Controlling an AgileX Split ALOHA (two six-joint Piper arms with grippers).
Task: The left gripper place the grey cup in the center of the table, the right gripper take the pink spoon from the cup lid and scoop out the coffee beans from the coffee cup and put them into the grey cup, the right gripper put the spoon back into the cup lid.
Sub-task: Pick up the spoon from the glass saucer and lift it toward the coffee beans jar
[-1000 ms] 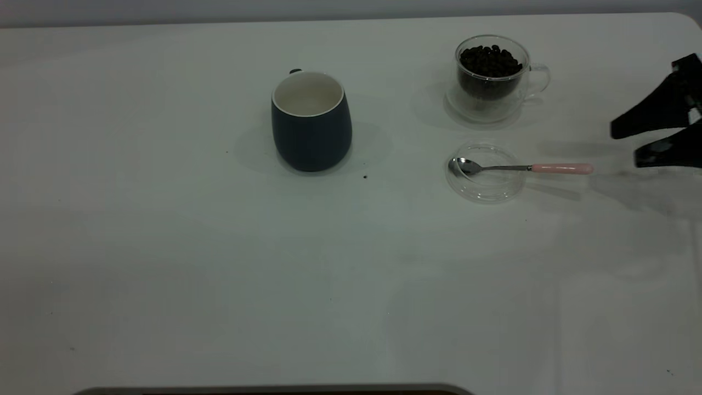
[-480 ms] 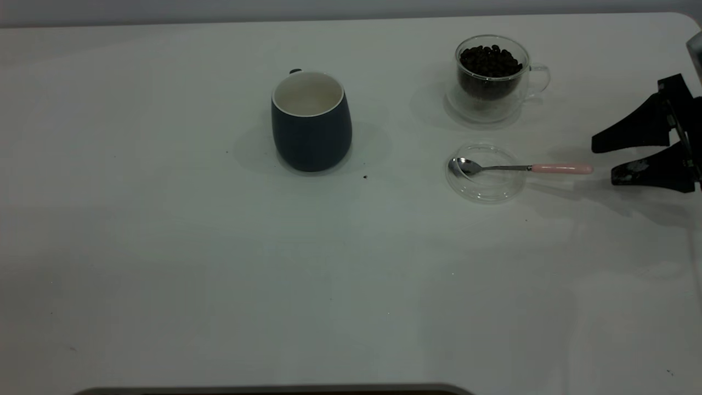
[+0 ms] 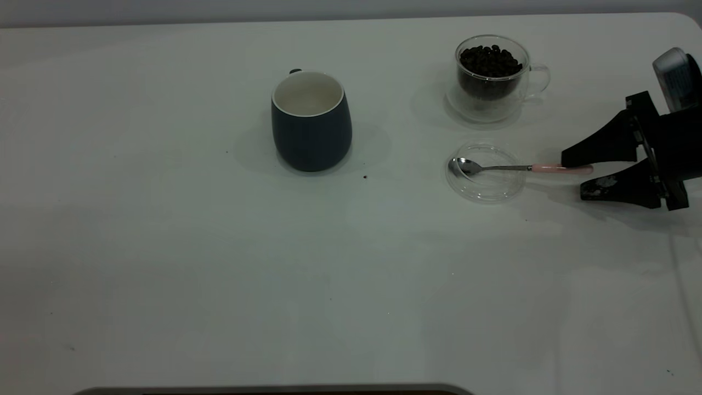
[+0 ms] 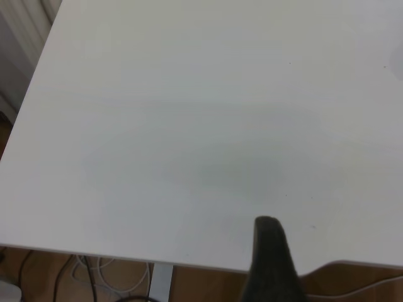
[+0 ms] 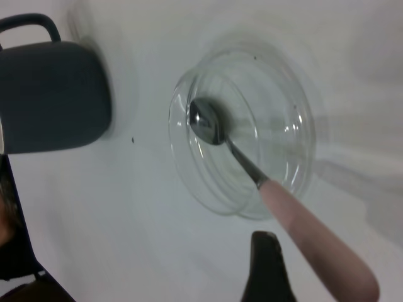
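Note:
The spoon needs to scoop the coffee beans with its metal bowl, so the spoon's metal bowl [image 3: 466, 167] should stay free. My right gripper needs to grab the spoon next by its pink handle [image 3: 547, 169].
The dark blue cup [image 3: 311, 120] stands upright and empty near the table's middle; it also shows in the right wrist view [image 5: 50, 94]. The glass coffee cup [image 3: 491, 77] full of coffee beans stands at the back right. In front of it lies the clear cup lid [image 3: 485, 184] with the pink-handled spoon [image 3: 548, 168] resting in it, bowl in the lid and handle pointing right. My right gripper [image 3: 574, 176] is open, with its fingers on either side of the handle's end, not closed on it. In the right wrist view the handle [image 5: 315, 251] lies beside one finger [image 5: 267, 270]. My left gripper [image 4: 334, 270] hovers at a table edge, empty.
A small dark speck [image 3: 365, 176] lies on the white table [image 3: 219, 274] in front of the dark blue cup. The left wrist view shows the bare table [image 4: 189, 126], its edge, and floor with cables below.
My right gripper has moved left and lower, from the table's right edge to the end of the spoon's pink handle. Cups, lid and spoon have not moved.

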